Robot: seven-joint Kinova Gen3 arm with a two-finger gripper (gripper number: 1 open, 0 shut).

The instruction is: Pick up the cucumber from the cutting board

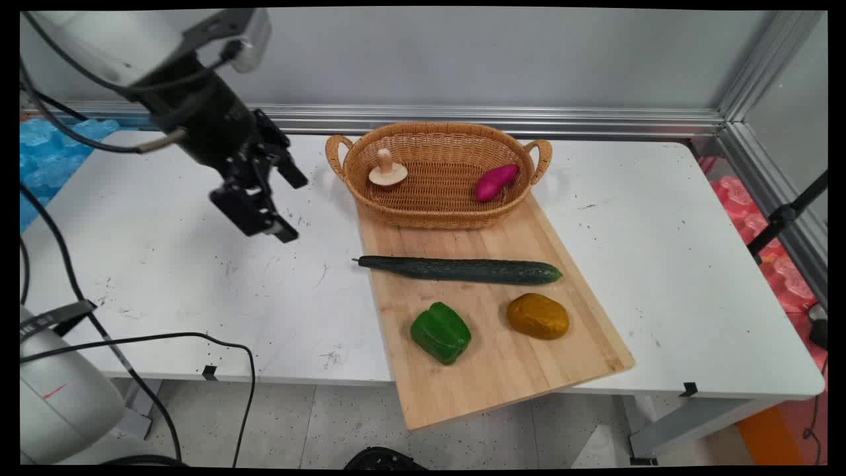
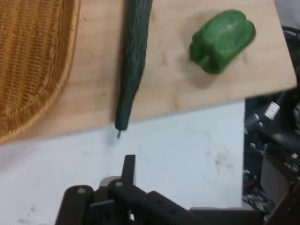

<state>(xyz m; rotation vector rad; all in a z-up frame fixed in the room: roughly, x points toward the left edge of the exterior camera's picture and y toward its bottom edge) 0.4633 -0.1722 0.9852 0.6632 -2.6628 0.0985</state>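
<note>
The long dark green cucumber should go in the wicker basket [image 1: 436, 213], so my gripper will grab it by its middle [image 1: 466, 270] next.
My black gripper [image 1: 295, 209] hangs open and empty above the bare white table [image 1: 198, 284], left of the wicker basket [image 1: 436, 213]. The nearest thing is the stem end of a long dark cucumber [image 1: 462, 270] lying across a wooden cutting board [image 1: 502, 377]. A green bell pepper [image 1: 441, 332] and a brown potato [image 1: 538, 316] lie on the board nearer the front. Inside the basket are a mushroom [image 1: 387, 170] and a purple sweet potato [image 1: 496, 182]. The hand view shows the cucumber [image 2: 133, 61], the pepper [image 2: 222, 41], the basket's rim [image 2: 33, 70] and one finger [image 2: 129, 168].
The board overhangs the table's front edge. Blue bubble wrap [image 1: 46, 158] lies beyond the left end, pink wrap [image 1: 760, 218] and a black stand leg [image 1: 786, 215] at the right. A black cable [image 1: 165, 338] runs across the front left corner.
</note>
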